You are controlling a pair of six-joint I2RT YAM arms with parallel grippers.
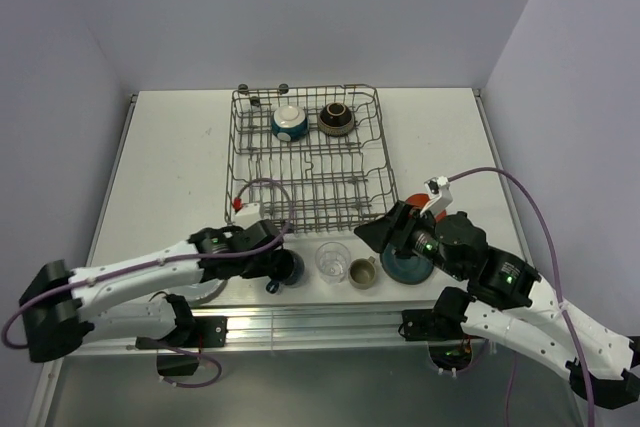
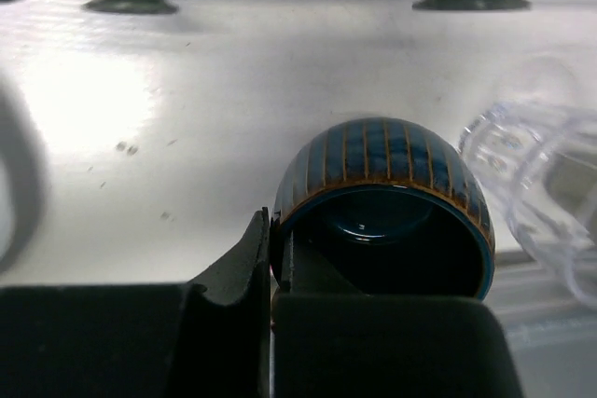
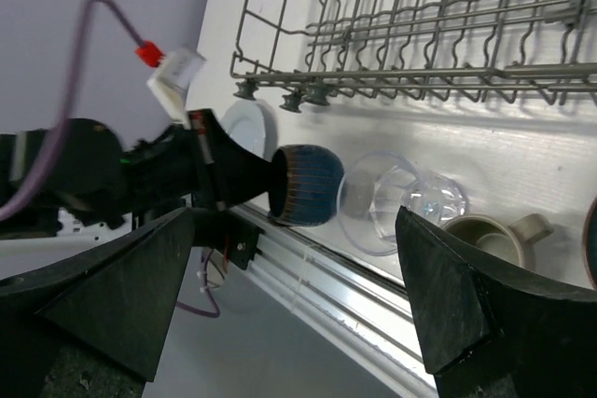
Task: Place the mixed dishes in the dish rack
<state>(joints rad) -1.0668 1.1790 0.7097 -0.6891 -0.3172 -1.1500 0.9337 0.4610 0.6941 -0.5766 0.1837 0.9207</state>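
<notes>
The right gripper picks up the blue mug by its handle (image 1: 272, 286) next, which leaves the mug's rim free to rest on the rack wires.
My left gripper (image 1: 277, 261) is shut on the rim of a blue striped mug (image 1: 289, 269), one finger outside and one inside. In the left wrist view the gripper (image 2: 273, 232) holds the mug (image 2: 387, 160) tipped on its side, low over the table. The mug also shows in the right wrist view (image 3: 310, 184). My right gripper (image 1: 384, 235) is wide open and empty (image 3: 298, 323), near the rack's front right corner. The grey wire dish rack (image 1: 305, 172) holds a teal and white bowl (image 1: 289, 122) and a brown bowl (image 1: 336, 118).
A clear glass (image 1: 333, 260) and a beige cup (image 1: 363, 272) stand right of the mug. A blue plate (image 1: 405, 267) lies under my right arm, with an orange-red plate (image 1: 413, 201) behind it. A pale plate (image 3: 248, 128) lies left of my left gripper. The table's front rail (image 1: 330, 319) is close.
</notes>
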